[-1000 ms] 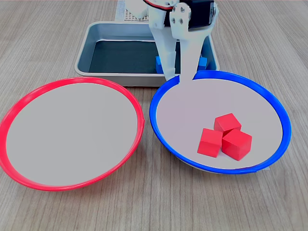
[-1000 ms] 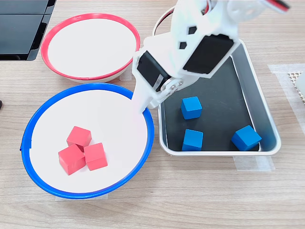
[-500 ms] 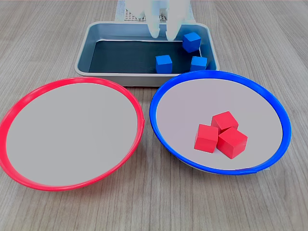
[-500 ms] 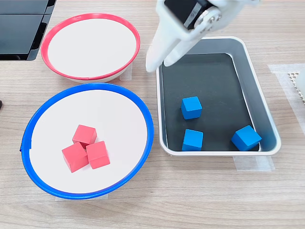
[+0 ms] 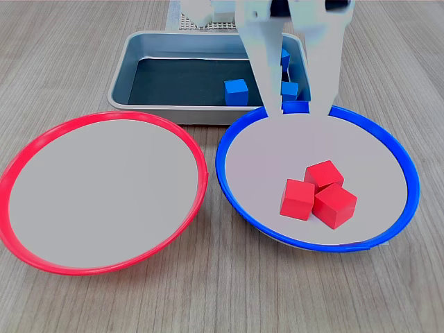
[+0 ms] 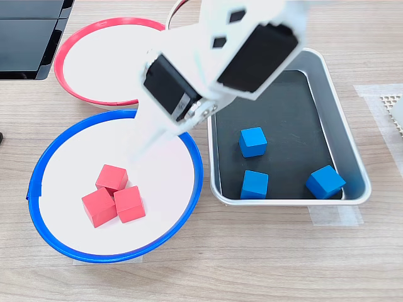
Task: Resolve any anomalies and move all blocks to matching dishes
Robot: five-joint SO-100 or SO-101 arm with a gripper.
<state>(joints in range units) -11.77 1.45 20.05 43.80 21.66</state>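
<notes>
My gripper picks up the misplaced red block by its opposite flat sides next. Then the red block goes into the red-rimmed dish (image 5: pixel 104 187).
Three red blocks (image 5: pixel 299 199) (image 6: pixel 112 178) lie clustered in the blue-rimmed dish (image 5: pixel 258 154) (image 6: pixel 69 157). The red-rimmed dish (image 5: pixel 104 187) (image 6: pixel 119 60) holds nothing. Three blue blocks (image 5: pixel 236 91) (image 6: pixel 252 141) lie in the grey metal tray (image 5: pixel 132 55) (image 6: pixel 340 107); in the first exterior view the arm partly hides two of them. My white gripper (image 5: pixel 298 109) (image 6: pixel 140 148) hangs open and empty above the blue-rimmed dish's tray-side part, short of the red blocks. It is motion-blurred in the second exterior view.
A black object (image 6: pixel 31 38) lies at the second exterior view's top left. A white mesh piece (image 6: pixel 393 104) sits at the second exterior view's right edge, and in the first exterior view the same piece (image 5: pixel 208 24) lies behind the tray. Tape (image 6: pixel 330 214) holds the tray's corner.
The gripper swung from above the tray's far side to over the blue-rimmed dish, and its fingers spread wider. The red blocks shifted slightly a second ago, then stayed still.
</notes>
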